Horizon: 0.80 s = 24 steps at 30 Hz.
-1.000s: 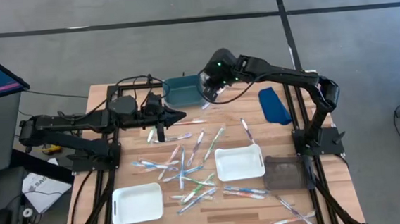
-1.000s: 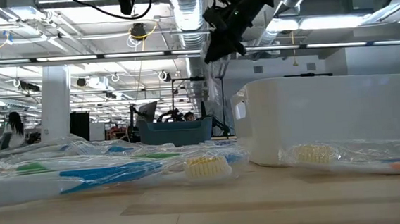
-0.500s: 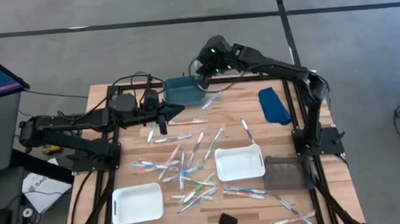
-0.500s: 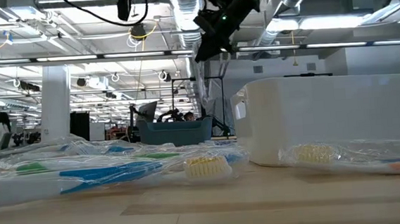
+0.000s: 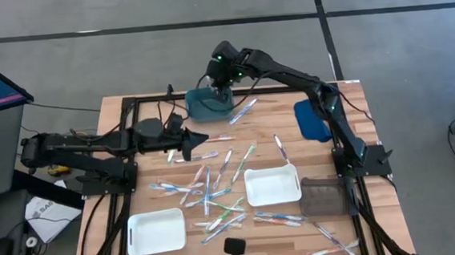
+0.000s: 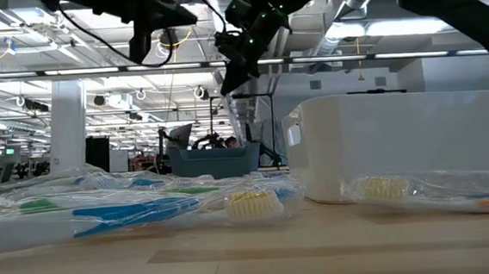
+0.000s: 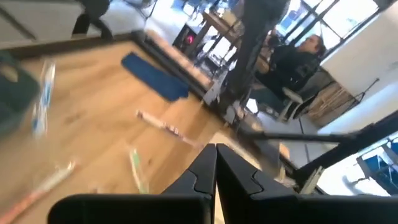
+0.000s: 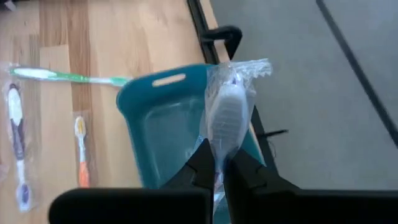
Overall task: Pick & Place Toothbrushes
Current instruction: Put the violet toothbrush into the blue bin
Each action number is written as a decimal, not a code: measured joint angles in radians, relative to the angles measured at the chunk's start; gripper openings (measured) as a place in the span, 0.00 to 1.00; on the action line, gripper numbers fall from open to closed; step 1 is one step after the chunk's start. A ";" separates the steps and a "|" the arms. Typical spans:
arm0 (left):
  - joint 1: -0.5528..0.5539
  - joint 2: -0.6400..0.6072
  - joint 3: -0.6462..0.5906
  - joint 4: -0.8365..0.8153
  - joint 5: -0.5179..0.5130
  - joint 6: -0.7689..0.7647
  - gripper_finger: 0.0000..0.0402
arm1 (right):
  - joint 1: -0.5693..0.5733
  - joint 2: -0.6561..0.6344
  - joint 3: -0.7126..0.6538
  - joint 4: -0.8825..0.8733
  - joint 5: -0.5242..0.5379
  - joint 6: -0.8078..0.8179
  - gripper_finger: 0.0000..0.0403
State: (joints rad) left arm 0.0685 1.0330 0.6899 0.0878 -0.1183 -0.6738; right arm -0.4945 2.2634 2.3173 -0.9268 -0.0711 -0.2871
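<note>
I need to lower my right gripper about 8 cm first, to move the white toothbrush's thick end into the teal tray before I release it. The toothbrush crosses the tray's far rim (image 8: 256, 149) with its wrapper tip (image 8: 258, 67).
My right gripper (image 5: 218, 80) hangs over the far side of a teal tray (image 5: 208, 105) at the table's far edge, shut on a white toothbrush (image 8: 227, 106) in a clear wrapper. The low view shows it (image 6: 230, 79) high above the tray (image 6: 214, 162). My left gripper (image 5: 205, 135) is shut and holds nothing, above the table left of centre; its fingers (image 7: 216, 152) meet in its wrist view. Several wrapped toothbrushes (image 5: 213, 186) lie flat and scattered across the middle of the table. My right gripper pinches the wrapped toothbrush between its two fingers, at a spot (image 8: 222, 142) behind the thick white end. That end and the crimped wrapper tip (image 8: 244, 67) stick out past the fingertips, along the fingers. The fingers slant down. The toothbrush is lifted clear above the teal tray.
Two white trays (image 5: 272, 185) (image 5: 156, 232) stand toward the near side, a dark mesh tray (image 5: 322, 198) at the near right and a folded blue cloth (image 5: 311, 120) at the far right. More toothbrushes (image 5: 332, 245) lie near the front right corner. Black frame rails run along both table sides.
My right gripper has carried the toothbrush toward the table's far left, from beside the teal tray's right end to above its far side, rolling as it went. My left gripper has sunk a little and rolled, staying shut.
</note>
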 joint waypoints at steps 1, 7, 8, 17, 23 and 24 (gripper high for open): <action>-0.005 -0.006 -0.014 -0.008 0.003 -0.010 0.01 | 0.002 0.005 -0.002 -0.024 0.000 -0.001 0.02; -0.010 -0.006 -0.047 0.003 0.002 -0.047 0.01 | 0.017 0.034 -0.002 -0.030 0.013 -0.001 0.02; -0.010 -0.006 -0.049 0.004 0.002 -0.050 0.01 | 0.018 0.033 -0.002 -0.037 0.014 -0.001 0.02; -0.013 -0.012 -0.049 0.033 -0.002 -0.064 0.01 | 0.008 0.038 -0.002 -0.017 0.024 0.016 0.02; -0.013 -0.014 -0.049 0.059 -0.001 -0.068 0.01 | 0.009 0.100 -0.002 -0.021 0.034 0.026 0.02; -0.013 -0.014 -0.049 0.065 -0.001 -0.068 0.01 | 0.009 0.105 -0.003 -0.035 0.034 0.026 0.02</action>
State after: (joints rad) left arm 0.0555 1.0187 0.6411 0.1530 -0.1196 -0.7418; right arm -0.4854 2.3680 2.3147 -0.9617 -0.0372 -0.2611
